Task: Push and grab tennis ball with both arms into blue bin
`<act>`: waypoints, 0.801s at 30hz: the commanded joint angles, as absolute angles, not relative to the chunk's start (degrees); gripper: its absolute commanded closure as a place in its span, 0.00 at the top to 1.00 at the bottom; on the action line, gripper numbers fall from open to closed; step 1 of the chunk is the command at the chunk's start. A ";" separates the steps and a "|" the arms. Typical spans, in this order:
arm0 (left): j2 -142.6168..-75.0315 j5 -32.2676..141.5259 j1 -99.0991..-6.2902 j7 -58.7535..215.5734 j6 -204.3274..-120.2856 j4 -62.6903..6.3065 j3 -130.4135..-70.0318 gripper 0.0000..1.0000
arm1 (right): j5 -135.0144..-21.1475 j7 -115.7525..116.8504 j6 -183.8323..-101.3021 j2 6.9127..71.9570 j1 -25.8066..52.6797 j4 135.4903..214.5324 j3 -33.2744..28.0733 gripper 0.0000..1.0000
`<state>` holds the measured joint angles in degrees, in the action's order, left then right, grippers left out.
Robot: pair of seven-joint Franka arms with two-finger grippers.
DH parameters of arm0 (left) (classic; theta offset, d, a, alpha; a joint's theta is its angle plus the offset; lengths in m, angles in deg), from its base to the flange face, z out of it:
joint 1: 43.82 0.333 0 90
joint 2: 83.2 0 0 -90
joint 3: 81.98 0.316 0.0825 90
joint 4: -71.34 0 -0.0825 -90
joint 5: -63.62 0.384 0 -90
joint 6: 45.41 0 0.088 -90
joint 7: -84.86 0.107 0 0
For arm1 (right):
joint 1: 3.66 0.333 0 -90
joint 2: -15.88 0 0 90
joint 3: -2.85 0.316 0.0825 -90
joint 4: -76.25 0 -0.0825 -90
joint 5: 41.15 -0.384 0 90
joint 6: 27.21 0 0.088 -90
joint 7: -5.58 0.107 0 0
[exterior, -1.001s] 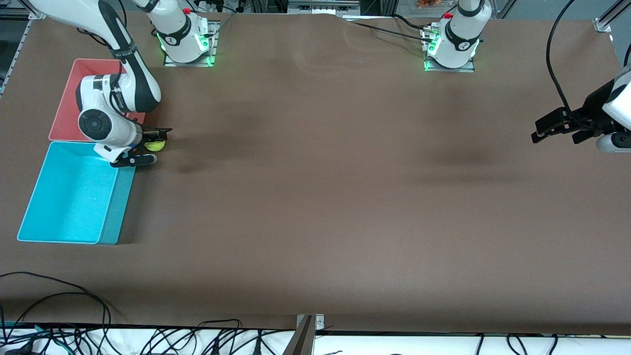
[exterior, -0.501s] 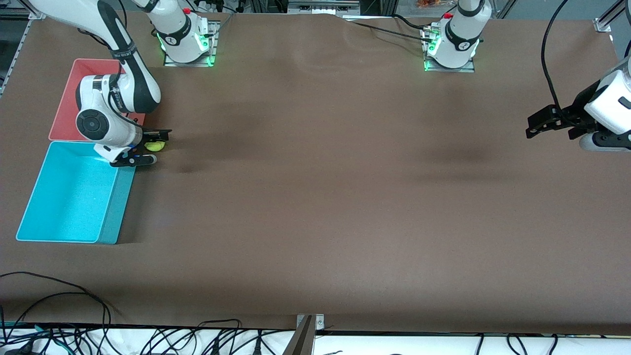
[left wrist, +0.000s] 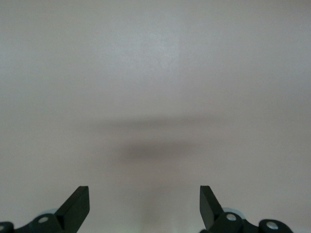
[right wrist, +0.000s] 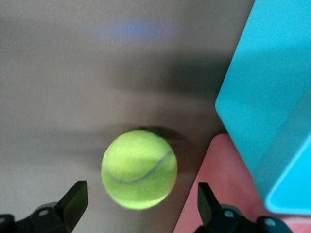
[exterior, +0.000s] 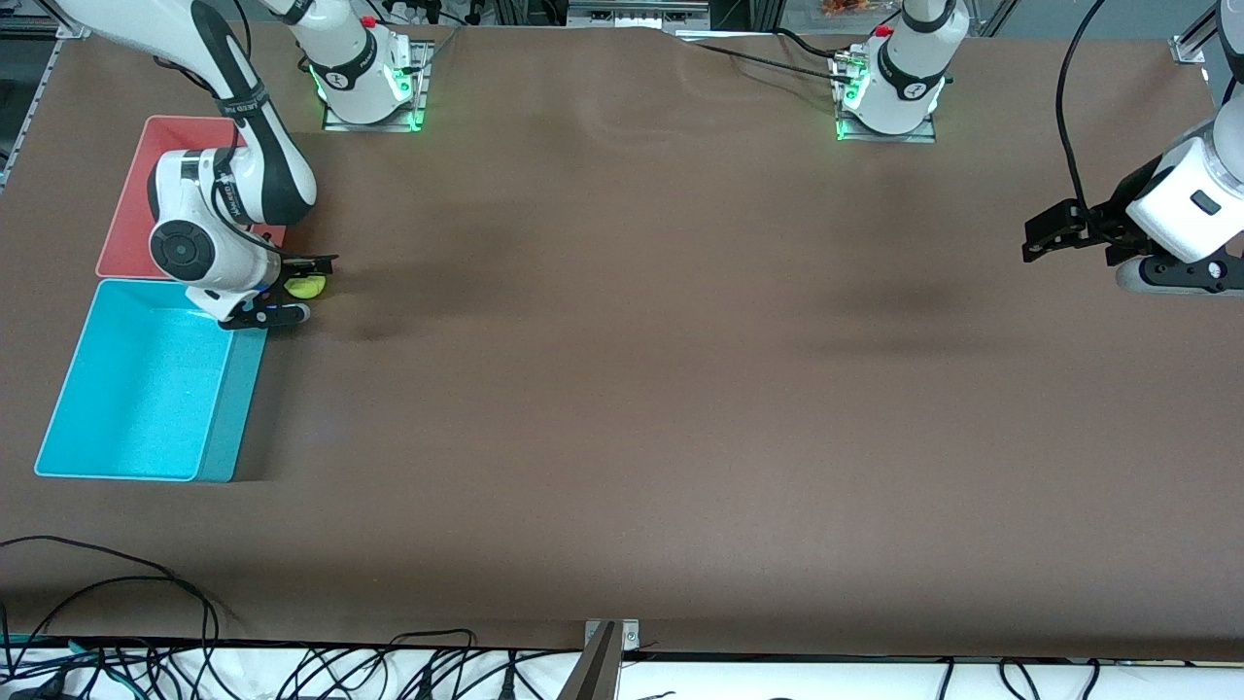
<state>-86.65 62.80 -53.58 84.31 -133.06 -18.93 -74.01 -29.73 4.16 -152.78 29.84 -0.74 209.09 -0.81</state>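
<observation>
The robot's right gripper needs to get the tennis ball (exterior: 307, 286) into the blue bin (exterior: 146, 389), so it should next grab the ball by its round felt sides.
The yellow-green tennis ball (exterior: 307, 286) lies on the brown table beside the corner where the blue bin (exterior: 146, 389) meets the pink bin. My right gripper (exterior: 301, 288) is open and low at the table, with one finger on each side of the ball. In the right wrist view the ball (right wrist: 139, 167) sits just ahead of the right gripper (right wrist: 140, 204), with gaps to both fingers, and the blue bin (right wrist: 272, 97) is close by. My left gripper (exterior: 1038, 238) is open and empty over bare table at the left arm's end; its wrist view (left wrist: 144, 201) shows only table.
The pink bin (exterior: 131, 185) stands farther from the front camera than the blue bin, touching it, partly under the right arm; it also shows in the right wrist view (right wrist: 214, 199). Cables lie along the table's front edge (exterior: 292, 671).
My left gripper has drifted toward the table's middle and a little upward in the view. The right gripper and the ball have hardly moved.
</observation>
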 commanded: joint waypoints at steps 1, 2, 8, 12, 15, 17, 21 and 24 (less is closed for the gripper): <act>-85.75 64.59 -53.75 85.12 -132.59 -19.53 -74.16 1.00 | -31.13 2.77 -146.13 30.12 -0.94 204.58 0.92 1.00; -85.75 64.59 -53.75 85.12 -132.59 -19.53 -74.16 1.00 | -31.13 2.77 -146.04 30.12 -0.94 204.49 0.92 1.00; -85.75 64.59 -53.75 85.04 -132.59 -19.53 -74.16 1.00 | -31.04 2.59 -148.58 31.52 -0.94 204.75 0.83 1.00; -85.84 64.67 -53.75 85.04 -132.59 -19.53 -74.16 1.00 | -30.95 2.59 -149.03 32.05 -0.94 204.84 0.83 1.00; -85.84 64.59 -53.58 85.04 -132.59 -19.53 -74.08 1.00 | -30.60 2.59 -149.81 32.84 -0.94 204.84 0.83 1.00; -85.84 64.59 -53.58 85.04 -132.59 -19.53 -74.07 1.00 | -30.34 2.51 -150.69 33.37 -0.94 204.92 0.74 1.00; -85.84 64.59 -53.58 85.04 -132.59 -19.53 -74.07 1.00 | -30.34 2.50 -151.14 34.34 -0.94 204.92 0.74 1.00; -85.84 64.59 -53.58 85.04 -132.59 -19.53 -74.16 1.00 | -30.25 2.50 -151.49 34.95 -0.94 204.92 0.65 1.00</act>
<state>-86.65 63.27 -53.54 84.31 -133.01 -18.93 -73.99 -29.92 3.69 -150.73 33.62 -0.62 205.46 0.68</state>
